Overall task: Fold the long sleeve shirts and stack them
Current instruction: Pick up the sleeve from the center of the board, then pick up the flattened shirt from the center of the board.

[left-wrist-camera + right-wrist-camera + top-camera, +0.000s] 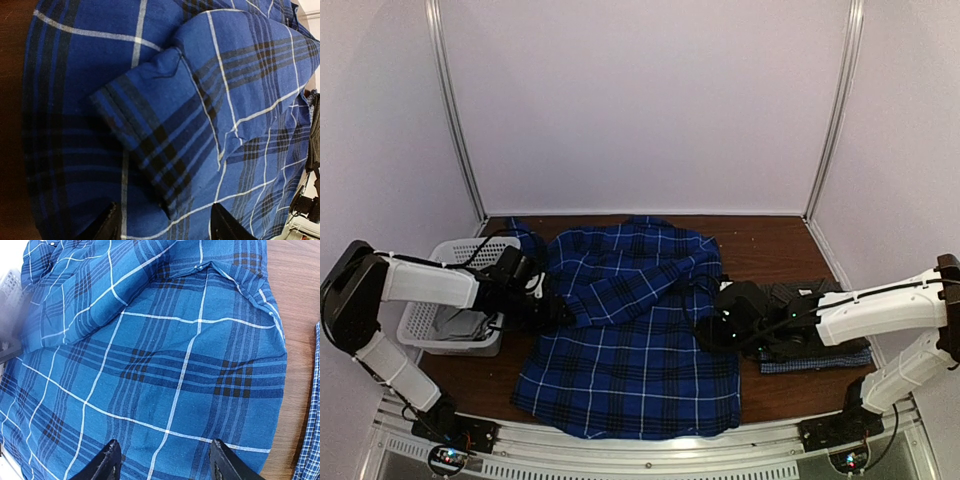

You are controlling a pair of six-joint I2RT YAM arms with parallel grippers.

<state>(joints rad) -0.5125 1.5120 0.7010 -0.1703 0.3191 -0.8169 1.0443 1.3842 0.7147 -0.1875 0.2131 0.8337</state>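
Observation:
The plaid shirt's sleeve cuff is loose. My left gripper will grab it by its near corner (579, 324) (170, 209) next, to swing the sleeve away for folding.
The royal-blue plaid long sleeve shirt (630, 350) lies spread over the middle of the brown table, with a sleeve folded across its upper body. My left gripper (548, 302) hovers at the shirt's left edge and is open. In the left wrist view its fingers (106, 226) stand wide apart above the cloth, with the sleeve cuff (160, 140) lying loose just ahead of them. My right gripper (713, 328) is open over the shirt's right edge, and its fingertips (226, 464) hold nothing. A dark grey striped shirt (807, 298) lies on a pale blue one (820, 362), folded, under my right arm.
A white mesh basket (425, 318) stands at the table's left edge behind my left arm, with something grey inside. Bare wood (300, 315) shows to the right of the plaid shirt, and the pale blue shirt's edge (311, 440) lies beyond it. White walls close off the back and sides.

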